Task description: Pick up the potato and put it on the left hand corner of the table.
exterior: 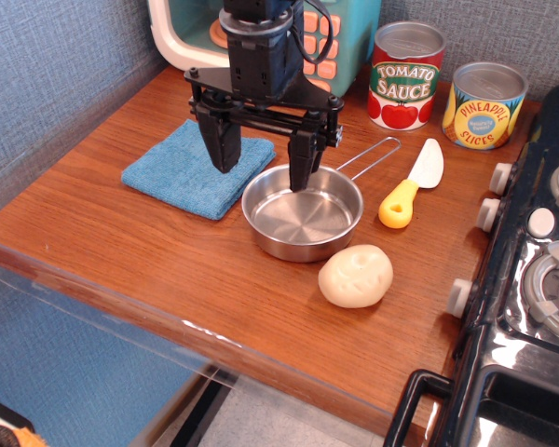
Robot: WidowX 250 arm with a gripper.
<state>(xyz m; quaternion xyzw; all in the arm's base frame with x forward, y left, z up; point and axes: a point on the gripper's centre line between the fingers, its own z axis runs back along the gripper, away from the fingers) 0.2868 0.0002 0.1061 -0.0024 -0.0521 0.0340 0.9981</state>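
The gripper will next grab the potato (356,276) by its rounded sides to set it on the corner of the table.
The pale cream potato (356,276) lies on the reddish-brown wooden table (158,270), just in front and to the right of a steel pan (303,212). My black gripper (265,170) hangs open and empty above the pan's back left rim, well up and to the left of the potato. One finger is over the blue cloth, the other over the pan. The table's left front part is bare wood.
A folded blue cloth (194,168) lies left of the pan. A yellow-handled toy knife (412,183) lies to the right. A tomato sauce can (406,74) and a pineapple can (484,105) stand at the back. A black toy stove (531,279) fills the right side. A toy microwave (349,37) stands behind the arm.
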